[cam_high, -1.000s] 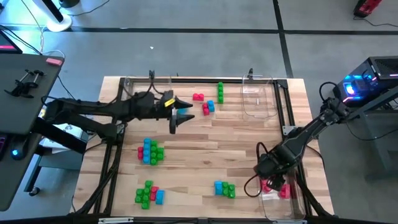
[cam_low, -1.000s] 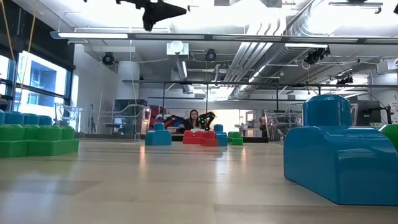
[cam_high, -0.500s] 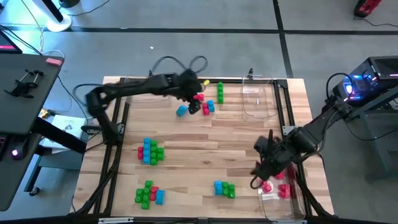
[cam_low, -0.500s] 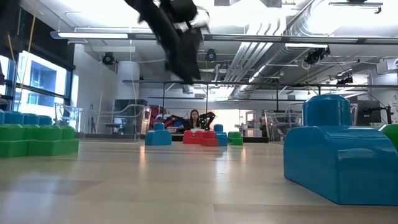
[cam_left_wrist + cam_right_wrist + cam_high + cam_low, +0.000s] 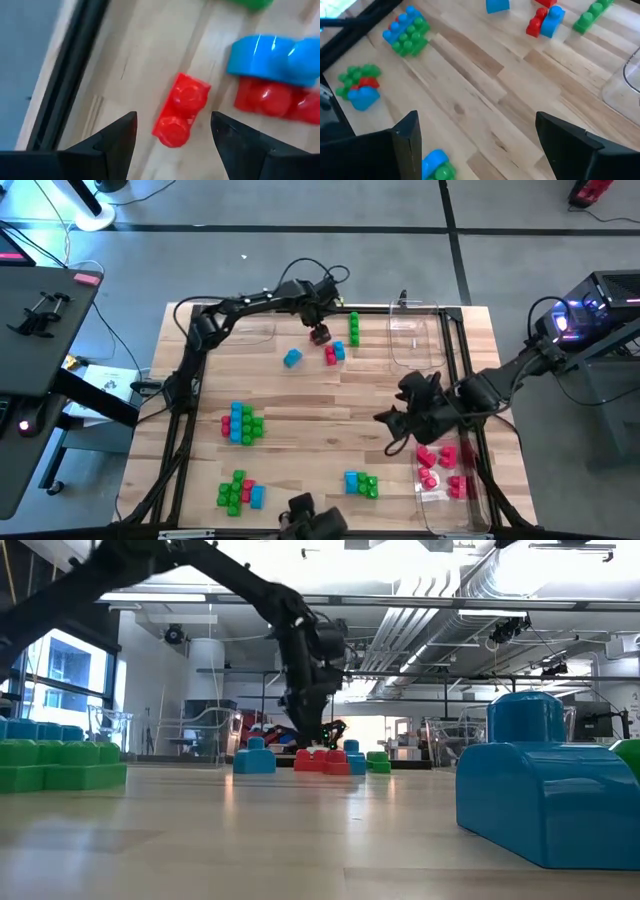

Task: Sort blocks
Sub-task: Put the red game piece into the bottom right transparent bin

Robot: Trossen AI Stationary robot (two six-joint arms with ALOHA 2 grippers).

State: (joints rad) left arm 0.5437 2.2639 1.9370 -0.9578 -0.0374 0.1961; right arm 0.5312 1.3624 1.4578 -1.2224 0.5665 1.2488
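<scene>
The left gripper grabs its end stud (image 5: pixel 174 131) next, to sort the lone red block (image 5: pixel 181 110).
My left gripper (image 5: pixel 320 333) hangs open near the far edge, pointing down over a lone red block (image 5: pixel 181 110). Its two fingers stand on either side of that block without touching it (image 5: pixel 172 132). Beside it lie a red-and-blue pair (image 5: pixel 334 353), a green row (image 5: pixel 354 328) and a single blue block (image 5: pixel 292 358). Mixed clusters lie at the centre left (image 5: pixel 242 423), near left (image 5: pixel 238 492) and near middle (image 5: pixel 361 484). My right gripper (image 5: pixel 400 425) is open and holds nothing, raised above the table just left of the clear tray with red blocks (image 5: pixel 440 463).
A second clear tray (image 5: pixel 415 340) stands at the far right and another clear tray (image 5: pixel 250 328) at the far left. A black frame (image 5: pixel 185 380) runs along the table's edges. In the low view, a big blue block (image 5: pixel 545 790) looms close on the right.
My left gripper has swung from the table's middle toward the far edge, sunk, and tipped from nearly level to pointing down over the red block. My right gripper has risen from the near-right tray, moved toward the table's middle and turned.
</scene>
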